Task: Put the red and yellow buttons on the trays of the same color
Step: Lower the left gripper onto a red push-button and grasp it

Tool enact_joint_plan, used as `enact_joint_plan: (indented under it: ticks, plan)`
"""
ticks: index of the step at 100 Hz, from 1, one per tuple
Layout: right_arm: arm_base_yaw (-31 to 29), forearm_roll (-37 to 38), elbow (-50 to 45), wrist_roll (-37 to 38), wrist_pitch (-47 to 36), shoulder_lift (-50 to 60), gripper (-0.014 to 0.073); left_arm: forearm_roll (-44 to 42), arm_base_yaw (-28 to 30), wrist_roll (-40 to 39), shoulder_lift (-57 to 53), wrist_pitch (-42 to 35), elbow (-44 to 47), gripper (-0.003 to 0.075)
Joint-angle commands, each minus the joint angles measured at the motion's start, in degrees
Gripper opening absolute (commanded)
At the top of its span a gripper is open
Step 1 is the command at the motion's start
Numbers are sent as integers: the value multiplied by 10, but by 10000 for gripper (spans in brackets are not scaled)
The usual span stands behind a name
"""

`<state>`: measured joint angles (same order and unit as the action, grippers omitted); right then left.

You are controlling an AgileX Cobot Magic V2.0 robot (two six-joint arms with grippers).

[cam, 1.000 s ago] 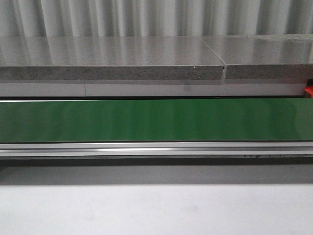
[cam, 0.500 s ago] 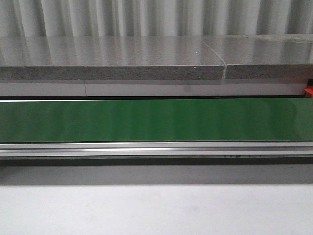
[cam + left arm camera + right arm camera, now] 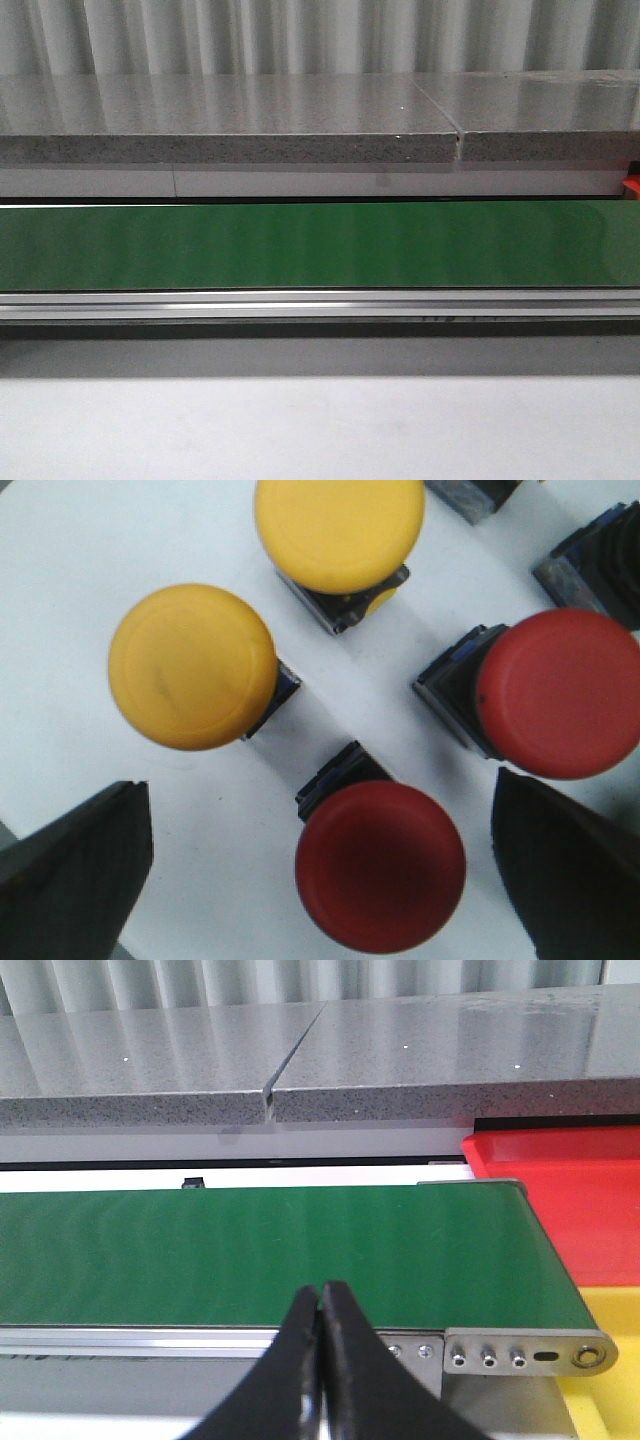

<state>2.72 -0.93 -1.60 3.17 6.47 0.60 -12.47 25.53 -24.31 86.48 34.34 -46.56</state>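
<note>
The fingers of my left gripper reach down on both sides of the red cap (image 3: pixel 380 866), so it is ready to close on the cap.
In the left wrist view my left gripper (image 3: pixel 325 865) is open above a white surface, its two dark fingers wide apart on either side of a red button (image 3: pixel 380 866). A second red button (image 3: pixel 558 692) stands beside one finger. Two yellow buttons (image 3: pixel 192 666) (image 3: pixel 339 530) sit further off. In the right wrist view my right gripper (image 3: pixel 322 1300) is shut with nothing in it, in front of the green belt. The red tray (image 3: pixel 570 1200) and the yellow tray (image 3: pixel 612 1375) lie past the belt's end. No arm shows in the front view.
A green conveyor belt (image 3: pixel 320 245) runs across the front view, with an aluminium rail (image 3: pixel 320 304) along its near side and a grey stone ledge (image 3: pixel 230 125) behind it. Dark button bases (image 3: pixel 595 565) stand at the edge of the left wrist view.
</note>
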Motion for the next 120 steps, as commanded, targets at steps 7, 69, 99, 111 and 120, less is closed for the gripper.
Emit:
enact_joint_plan:
  ticks: [7, 69, 99, 111, 120]
  plan:
    - [1, 1, 9, -1, -46, 6, -69, 2, 1, -2, -14, -19, -16, 505]
    - [1, 1, 9, -1, -46, 6, -69, 10, -37, 28, -95, 16, -18, -21]
    - [1, 1, 9, -1, -46, 6, -69, -18, -109, 71, -180, 99, -111, -21]
    - [1, 1, 9, -1, -46, 6, -69, -18, -155, 90, -170, 128, -157, -21]
    - [1, 1, 9, -1, -46, 6, -69, -20, -186, 98, -156, 133, -182, -21]
